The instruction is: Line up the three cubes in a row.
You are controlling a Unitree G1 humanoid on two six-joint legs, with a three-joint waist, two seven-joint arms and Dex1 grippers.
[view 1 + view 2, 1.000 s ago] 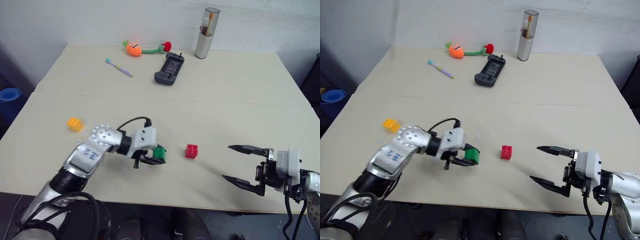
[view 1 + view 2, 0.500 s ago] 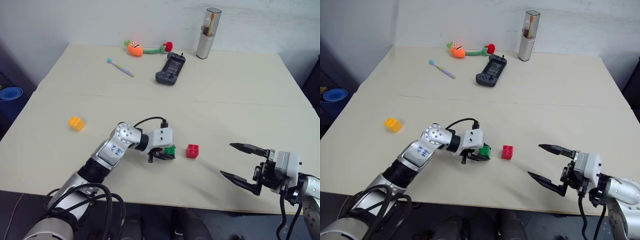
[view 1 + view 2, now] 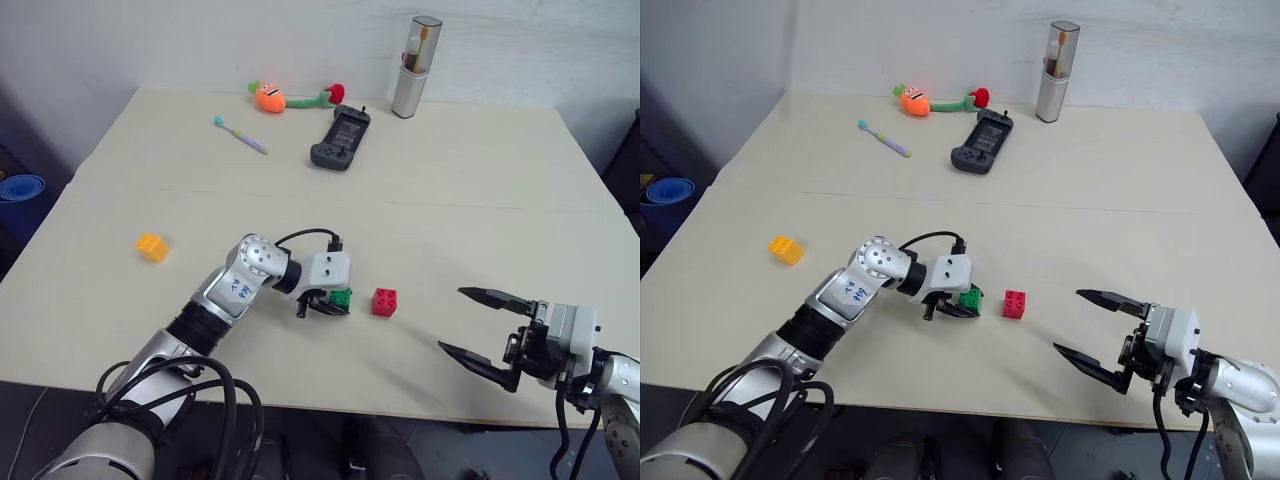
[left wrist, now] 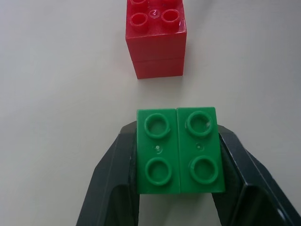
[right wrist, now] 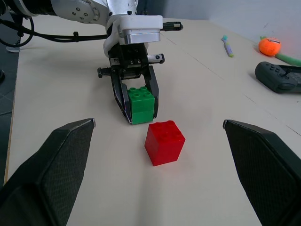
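Observation:
My left gripper is holding the green cube (image 3: 341, 296) (image 4: 178, 149) low on the tabletop beside the red cube, so it should let go now.
My left gripper (image 3: 335, 303) is shut on the green cube (image 3: 341, 296), its black fingers (image 4: 113, 179) pressing the cube's two sides. The cube is down at the table, a small gap left of the red cube (image 3: 384, 301), which stands free. In the left wrist view the green cube (image 4: 178, 149) sits just short of the red cube (image 4: 155, 40). The orange-yellow cube (image 3: 152, 246) lies alone far to the left. My right gripper (image 3: 485, 327) hangs open near the table's front right edge, facing both cubes, with nothing between its fingers.
At the back of the cream table (image 3: 480, 200) lie a dark handheld game console (image 3: 338, 139), a toothbrush (image 3: 238, 135), a carrot plush toy (image 3: 290, 97) and an upright grey toothbrush case (image 3: 414, 66). A rolled-up blue mat (image 3: 18, 188) stands off the table's left side.
My left gripper carried the green cube rightward, closing most of the gap to the red cube. The right gripper stayed put and open.

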